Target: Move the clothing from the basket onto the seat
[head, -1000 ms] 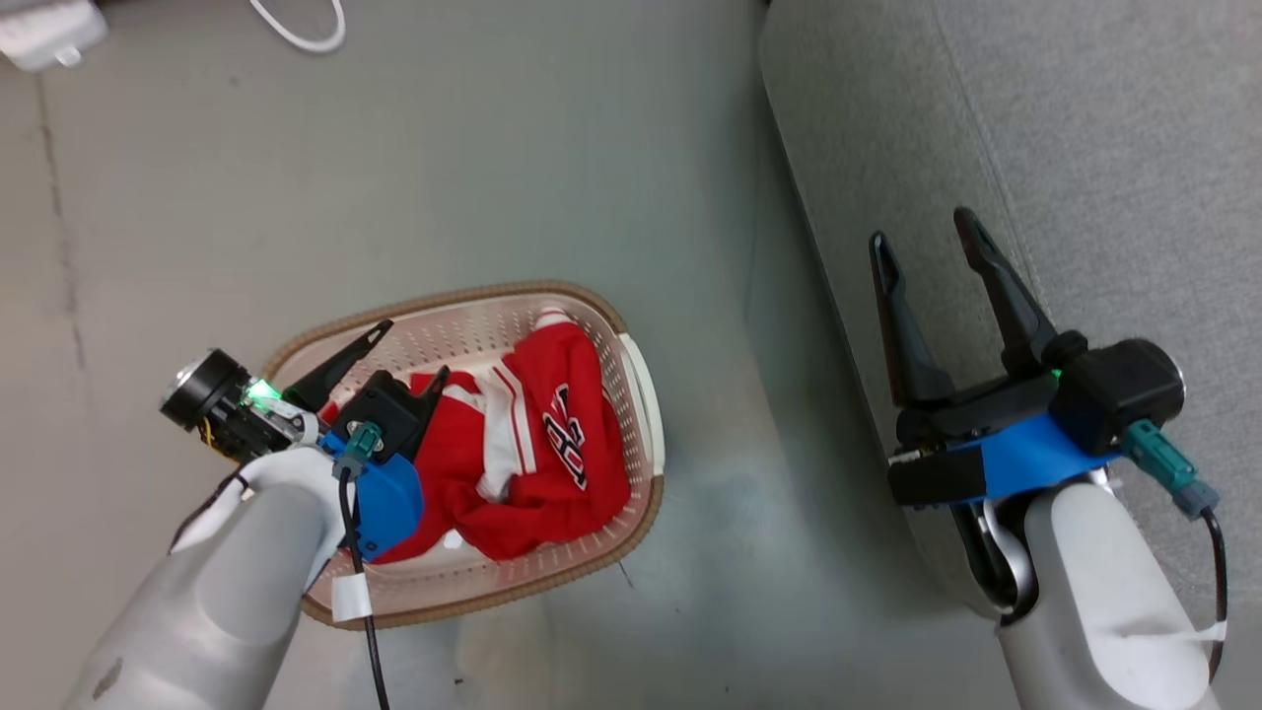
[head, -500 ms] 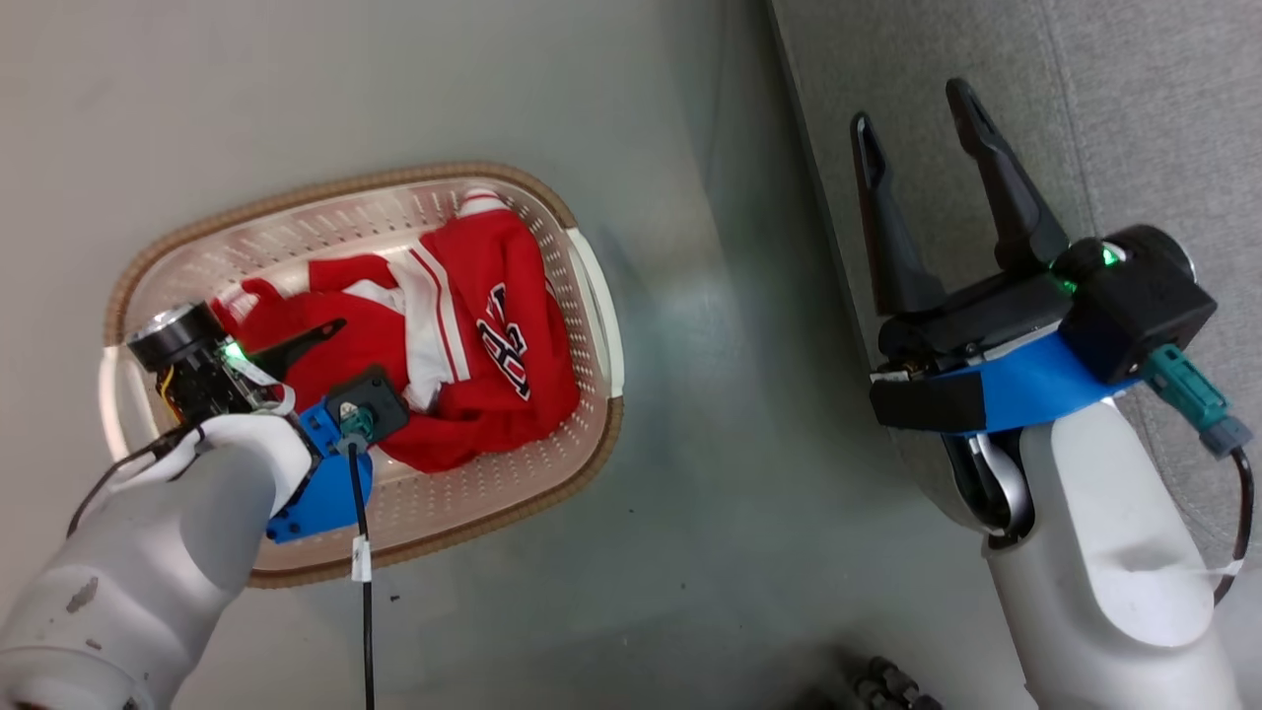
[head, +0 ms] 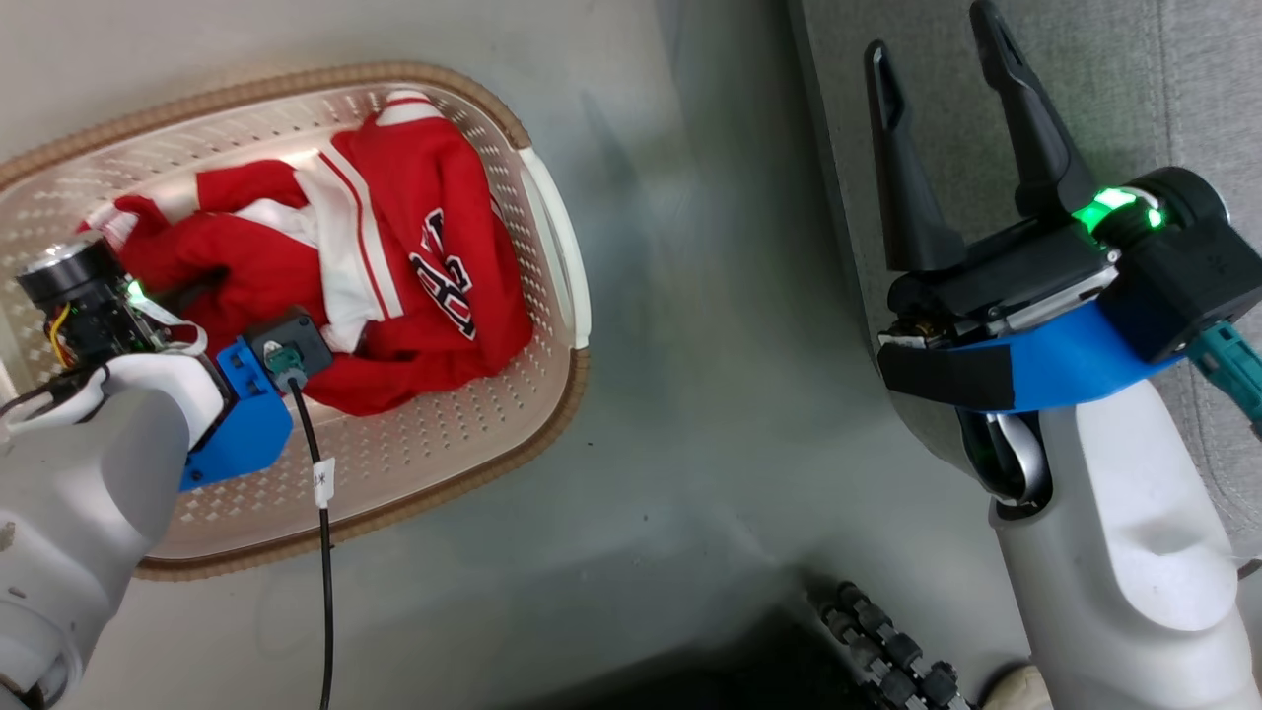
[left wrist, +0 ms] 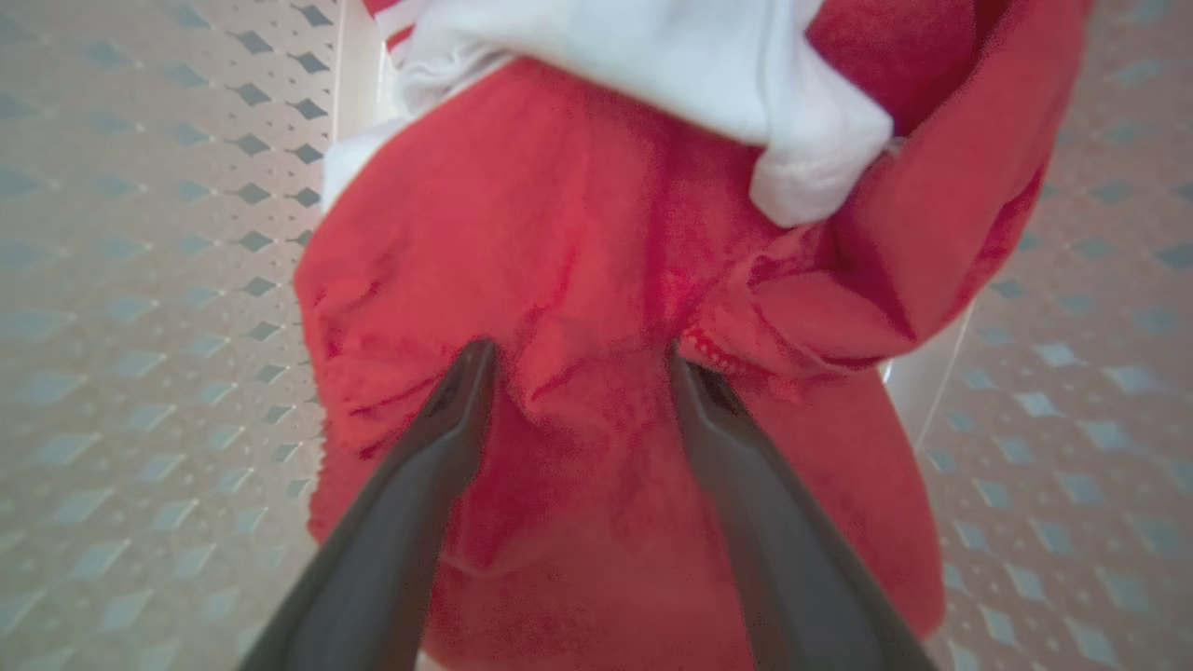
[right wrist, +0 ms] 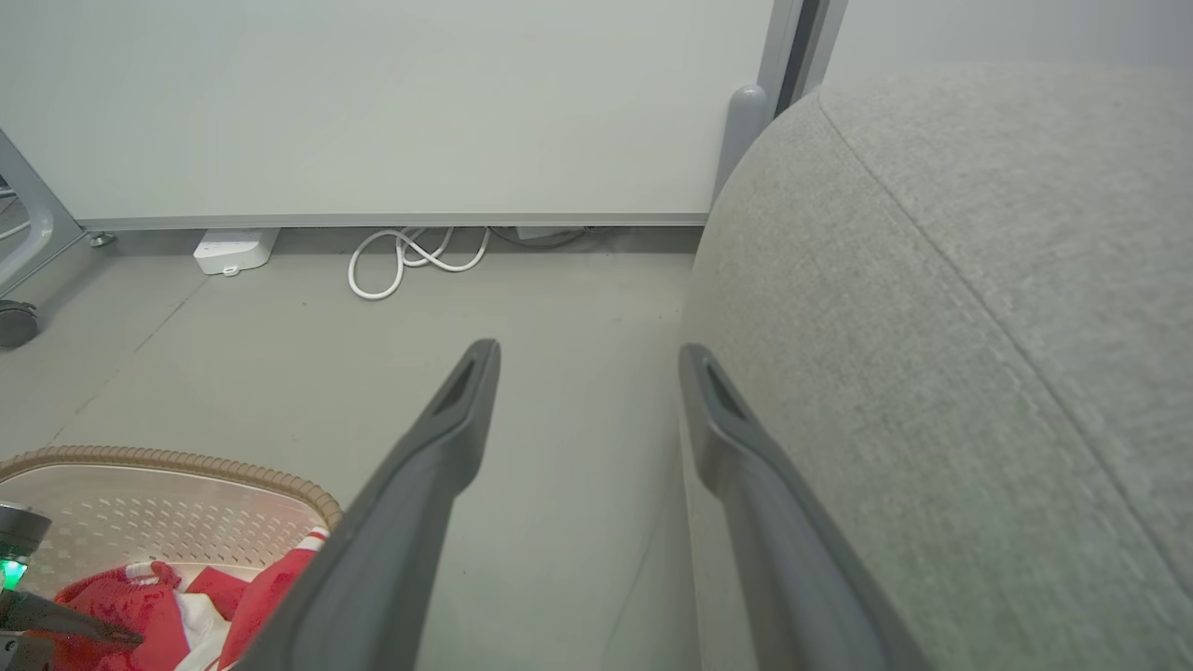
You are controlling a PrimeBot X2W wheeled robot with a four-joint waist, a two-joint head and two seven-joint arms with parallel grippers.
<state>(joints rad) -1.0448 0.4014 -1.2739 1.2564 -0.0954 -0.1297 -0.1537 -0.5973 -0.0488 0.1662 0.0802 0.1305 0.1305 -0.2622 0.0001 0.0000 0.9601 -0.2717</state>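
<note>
The red clothing puckers up at its bunched fold [left wrist: 576, 375] while the smooth cloth [left wrist: 598, 559] beside it lies flat in the basket, so the left gripper should pick the clothing up by that fold next.
The basket [head: 434, 449] stands on the floor at the left of the head view, and the red clothing [head: 394, 227] lies bunched inside it. One piece bears white striped trim and black-white lettering. My left gripper [head: 192, 301] reaches down into the basket. In the left wrist view it [left wrist: 578, 359] is open, both tips pressed into a fold of red clothing [left wrist: 578, 233], with nothing clamped. My right gripper [head: 932, 35] hangs open and empty over the edge of the grey seat [head: 1134, 99]. In the right wrist view it [right wrist: 589, 363] stands beside the seat [right wrist: 932, 326].
Grey floor [head: 710, 345] separates basket and seat. A ribbed black wheel of my base [head: 887, 641] shows at the bottom. By the far wall lie a coiled white cable [right wrist: 410, 261] and a white box [right wrist: 233, 250]; a caster [right wrist: 14, 321] sits far left.
The head camera has tipped, shifting the whole picture. My left gripper has gone down from above the basket rim into the clothing. The right gripper stays open by the seat.
</note>
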